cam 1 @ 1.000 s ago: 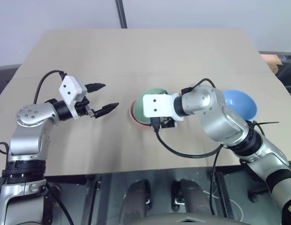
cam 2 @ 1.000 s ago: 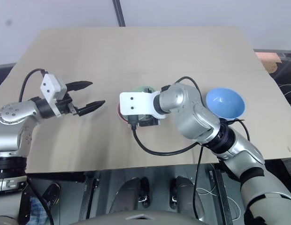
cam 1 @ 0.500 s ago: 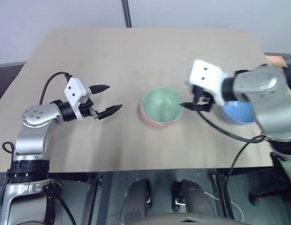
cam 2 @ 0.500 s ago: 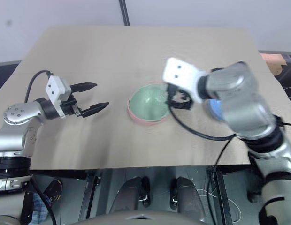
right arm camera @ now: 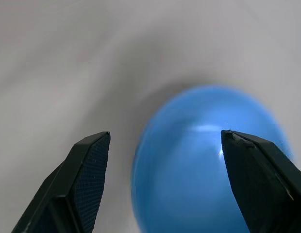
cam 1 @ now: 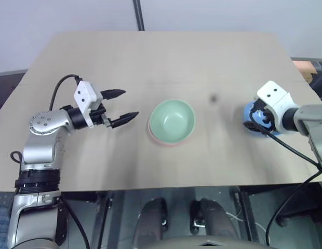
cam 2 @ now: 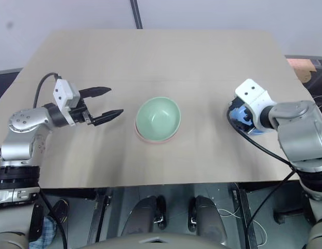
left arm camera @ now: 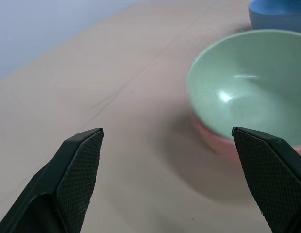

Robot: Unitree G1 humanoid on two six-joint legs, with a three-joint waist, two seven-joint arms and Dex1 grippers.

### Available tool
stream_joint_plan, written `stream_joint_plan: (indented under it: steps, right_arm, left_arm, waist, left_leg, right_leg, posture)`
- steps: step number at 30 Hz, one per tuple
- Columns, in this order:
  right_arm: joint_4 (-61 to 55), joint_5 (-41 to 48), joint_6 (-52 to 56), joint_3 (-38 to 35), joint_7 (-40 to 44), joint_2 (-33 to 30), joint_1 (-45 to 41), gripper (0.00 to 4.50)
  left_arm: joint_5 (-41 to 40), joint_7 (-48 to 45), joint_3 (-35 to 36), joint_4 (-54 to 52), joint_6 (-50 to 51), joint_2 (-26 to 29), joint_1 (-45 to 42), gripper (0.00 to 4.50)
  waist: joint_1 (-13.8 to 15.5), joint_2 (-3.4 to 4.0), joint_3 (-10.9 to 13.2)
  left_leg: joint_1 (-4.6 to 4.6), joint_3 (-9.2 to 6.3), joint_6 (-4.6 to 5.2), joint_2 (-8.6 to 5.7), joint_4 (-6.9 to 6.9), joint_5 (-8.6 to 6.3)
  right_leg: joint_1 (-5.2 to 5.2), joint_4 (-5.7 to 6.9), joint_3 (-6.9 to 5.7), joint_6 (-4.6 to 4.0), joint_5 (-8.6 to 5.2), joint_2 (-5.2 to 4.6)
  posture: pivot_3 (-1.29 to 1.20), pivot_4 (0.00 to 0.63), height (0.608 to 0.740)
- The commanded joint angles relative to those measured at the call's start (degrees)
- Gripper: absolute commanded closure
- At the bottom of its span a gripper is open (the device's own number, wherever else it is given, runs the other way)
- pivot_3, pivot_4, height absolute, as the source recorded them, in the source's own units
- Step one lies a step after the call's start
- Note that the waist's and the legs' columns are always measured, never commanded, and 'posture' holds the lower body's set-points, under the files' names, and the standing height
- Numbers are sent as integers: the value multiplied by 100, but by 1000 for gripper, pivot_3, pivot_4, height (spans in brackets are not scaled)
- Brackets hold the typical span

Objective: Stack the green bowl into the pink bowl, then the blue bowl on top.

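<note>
My right gripper grabs the blue bowl's thin side at its rim [right arm camera: 137, 167] next, since the blue bowl spreads wider than my open fingers.
The green bowl [cam 1: 172, 120] sits nested inside the pink bowl [cam 1: 162, 141] at the table's middle; only a thin pink rim shows beneath it. My left gripper [cam 1: 122, 106] hovers open to the left of that stack, fingers pointing toward it, nothing between them. In the left wrist view the green bowl [left arm camera: 247, 92] and pink bowl [left arm camera: 223, 145] lie just beyond the fingers. The blue bowl [cam 1: 250, 122] stands at the right, mostly covered by my right gripper [cam 1: 262, 123], which hangs open above it. The right wrist view shows the blue bowl [right arm camera: 204, 165] below the spread fingers [right arm camera: 87, 179].
The tan table [cam 1: 161, 62] has wide bare room behind and in front of the bowls. Its front edge runs close under both arms. A black cable [cam 1: 291, 150] loops from the right wrist.
My right gripper has left the green and pink stack and swung far right, ending over the blue bowl. The left gripper has stayed in place, open.
</note>
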Motion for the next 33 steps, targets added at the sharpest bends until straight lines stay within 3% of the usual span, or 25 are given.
stream_joint_plan:
  steps: [1, 16, 19, 26, 33]
  right_arm:
    - [-299, 165, 418, -366, -468, 288, 256, 545]
    - [38, 632, 85, -340, -1362, 381, 965, 545]
    - [69, 716, -19, -314, -1437, 366, 968, 1150]
    - [106, 908, -197, -184, -1577, 402, 926, 4301]
    - [197, 1124, -269, -357, -1690, 718, 468, 4414]
  left_arm:
    - [-186, -207, 55, -5, -98, 10, -193, 0]
    - [-615, -1077, 34, -494, 499, 430, 194, 0]
    - [-716, -1220, 19, -635, 709, 553, 316, 0]
    - [-774, -1283, 47, -736, 858, 603, 345, 0]
    - [-737, -1270, 48, -696, 839, 594, 323, 0]
  waist:
    - [8, -4, -2]
    - [5, -3, -1]
    - [5, -3, -1]
    - [9, -8, -5]
    - [-5, -15, -7]
  left_leg:
    - [1, -2, 0, 1, -1, 0]
    - [0, -3, 1, 0, -1, -1]
    - [0, -3, 2, 0, -1, -1]
    - [0, -4, 3, 0, -1, -2]
    - [2, -5, 6, 0, 0, -3]
  right_leg:
    - [1, -1, -2, 0, 0, 2]
    - [2, -3, 0, 1, 0, 4]
    - [2, -3, 0, 1, 0, 4]
    - [2, -3, 0, 1, -1, 5]
    - [6, -6, -1, 1, 0, 5]
  posture:
    - [0, 150, 740]
    - [0, 150, 740]
    - [0, 150, 740]
    - [0, 150, 740]
    - [0, 150, 740]
